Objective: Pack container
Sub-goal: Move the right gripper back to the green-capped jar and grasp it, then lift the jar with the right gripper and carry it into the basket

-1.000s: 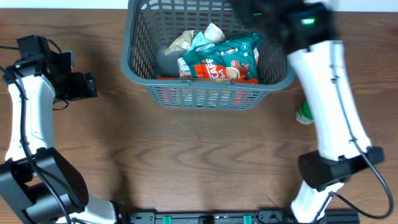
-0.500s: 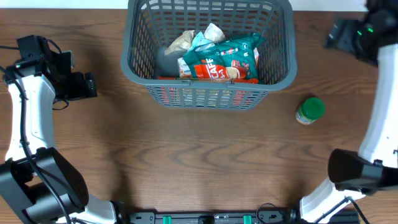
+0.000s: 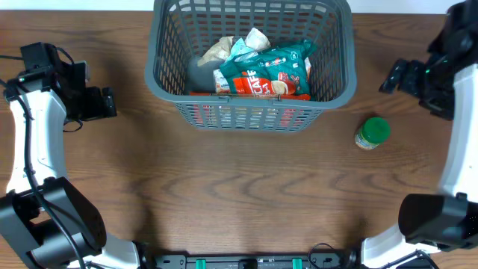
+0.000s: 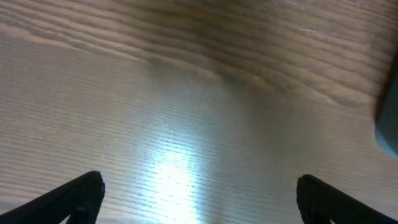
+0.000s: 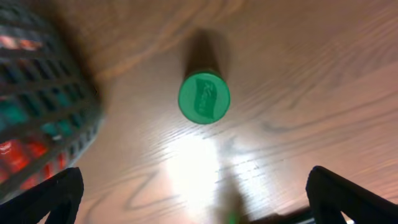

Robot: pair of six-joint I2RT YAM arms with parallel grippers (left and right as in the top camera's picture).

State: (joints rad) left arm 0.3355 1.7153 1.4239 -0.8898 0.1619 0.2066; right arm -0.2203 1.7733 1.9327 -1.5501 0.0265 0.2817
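Observation:
I should next grab the green-capped bottle (image 3: 371, 133) from above with my right gripper, with my fingers on both sides of its cap end. Then I can lower it into the container bottom first.
The grey slotted container (image 3: 340, 93) stands at the back middle of the table and holds a teal and red coffee packet (image 3: 263, 73), a beige packet and a dark item. Its wall shows at the left of the right wrist view (image 5: 37, 118). A green-capped bottle (image 3: 371, 133) stands on the table right of the container; the right wrist view shows its cap from above (image 5: 204, 98). My right gripper (image 3: 394, 77) is open and empty, above the table just beyond the bottle. My left gripper (image 3: 104, 102) is open and empty at the far left over bare wood (image 4: 199, 193).
The wooden table (image 3: 239, 202) stretches in front of the container. The container's dark edge shows at the right border of the left wrist view (image 4: 390, 118). The arm bases stand at the front corners.
My right arm swung from above the container out to the right and is still high above the table near the green-capped bottle, uncovering it. The left arm has not moved.

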